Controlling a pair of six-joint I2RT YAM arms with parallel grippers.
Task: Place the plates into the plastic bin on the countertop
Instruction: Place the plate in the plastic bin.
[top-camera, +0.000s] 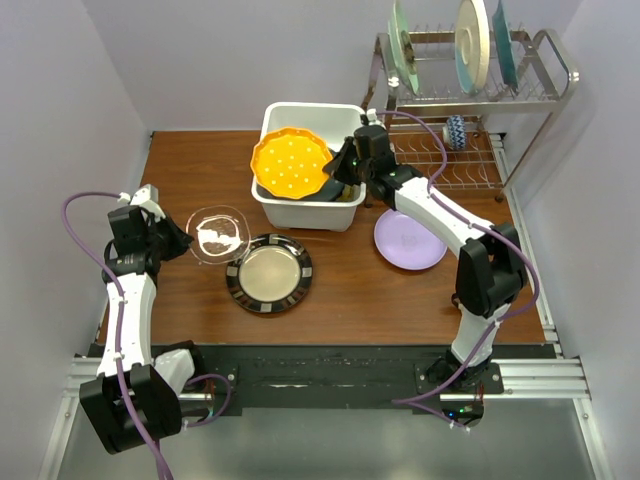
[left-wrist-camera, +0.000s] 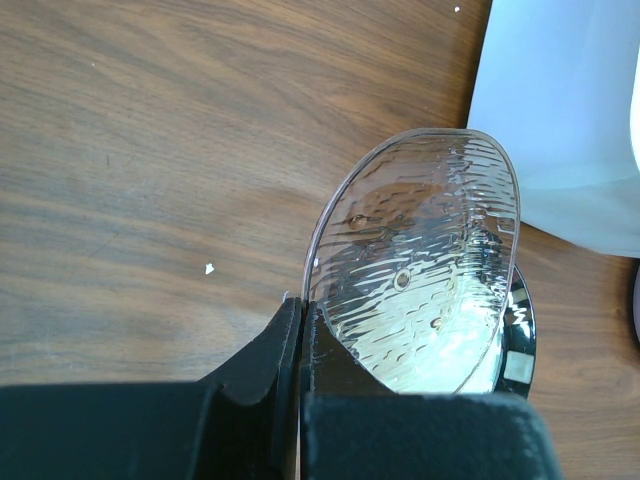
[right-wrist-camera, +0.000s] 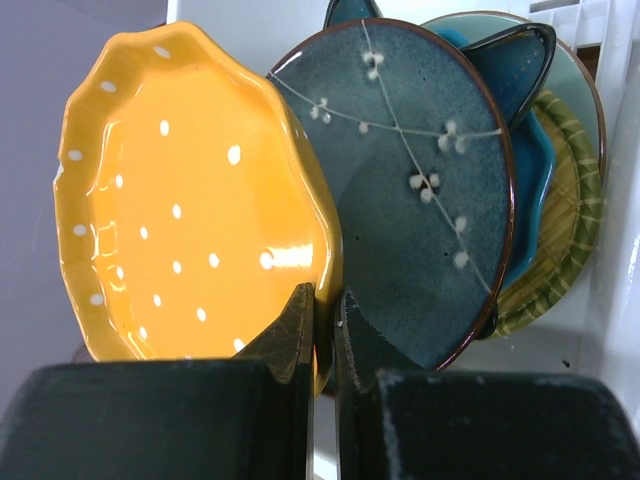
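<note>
The robot's right gripper should keep holding the orange dotted plate and lower it about 6 cm and move it about 3 cm outward before letting go, because the plate's outer edge sticks out over the bin's side and the plate would end tipped on the bin's rim if the gripper opened now.
My right gripper (top-camera: 345, 170) is shut on the rim of the orange dotted plate (top-camera: 290, 162), holding it tilted over the white plastic bin (top-camera: 305, 210). In the right wrist view the orange plate (right-wrist-camera: 190, 200) is held above the dark teal plate (right-wrist-camera: 420, 180), with a blue star-shaped plate (right-wrist-camera: 520, 70) and a green striped one (right-wrist-camera: 570, 230) behind. My left gripper (top-camera: 180, 240) is shut on the edge of the clear glass plate (top-camera: 218, 235), shown in the left wrist view (left-wrist-camera: 420, 270). A black-rimmed striped plate (top-camera: 269, 273) and a lilac plate (top-camera: 410, 240) lie on the countertop (top-camera: 350, 300).
A metal wire dish rack (top-camera: 470, 90) stands at the back right with three large plain plates upright in it and a blue dotted item (top-camera: 456, 130) on its lower shelf. Grey walls close in the left, right and back.
</note>
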